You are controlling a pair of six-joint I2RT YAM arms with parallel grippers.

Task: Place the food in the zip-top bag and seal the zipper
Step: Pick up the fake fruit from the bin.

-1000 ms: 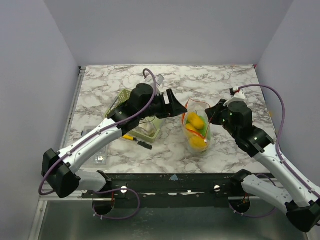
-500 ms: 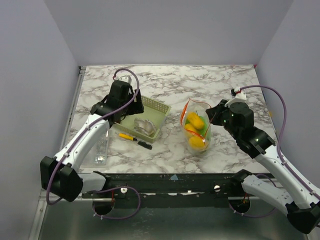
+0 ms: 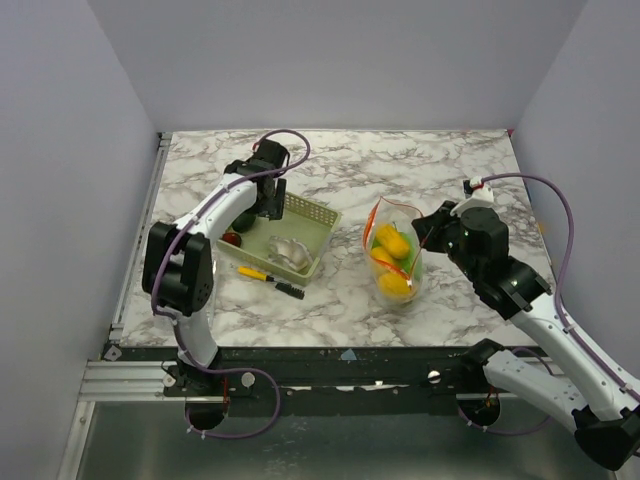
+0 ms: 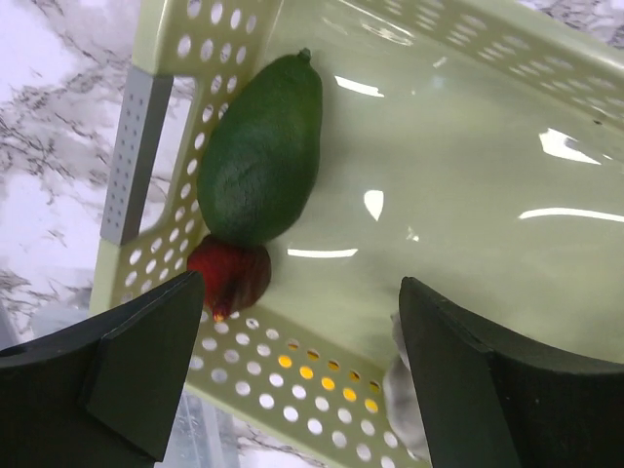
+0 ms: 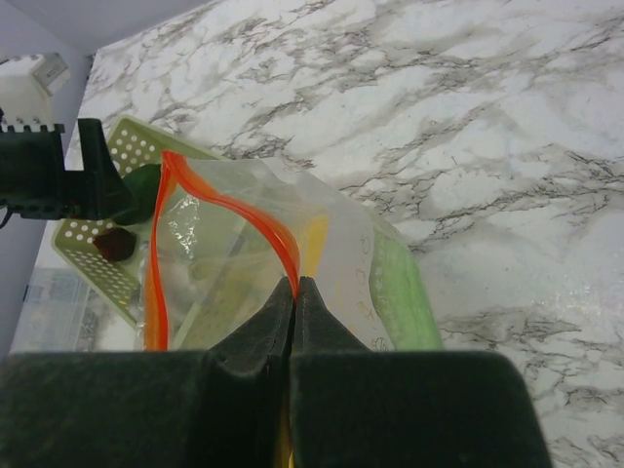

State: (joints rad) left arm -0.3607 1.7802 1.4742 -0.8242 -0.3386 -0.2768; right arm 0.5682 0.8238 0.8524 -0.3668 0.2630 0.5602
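My left gripper will reach the dark green piece and grab it across its wide end [image 3: 242,223], so its stem tip stays free to enter the zip-top bag [image 3: 393,262].
The clear zip-top bag [image 3: 393,262] stands open on the table with yellow, orange and light green food inside. My right gripper [image 5: 295,285] is shut on its orange-red zipper rim [image 5: 249,219] and holds the mouth up; it also shows in the top view [image 3: 425,228]. My left gripper [image 4: 302,390] is open and empty over the left end of the pale green basket [image 4: 458,127]. A dark green elongated piece [image 4: 261,161] and a red piece [image 4: 231,280] lie in the basket just ahead of the fingers; both are also in the top view [image 3: 244,222].
The basket [image 3: 312,216] also holds a crumpled greyish thing [image 3: 286,249]. A yellow-and-black brush [image 3: 268,276] lies in front of the basket. A clear plastic item [image 4: 44,327] lies left of the basket.
My left arm has swung away from the bag to the basket's left end and now hangs over the dark green piece. The right gripper has kept its hold on the rim.
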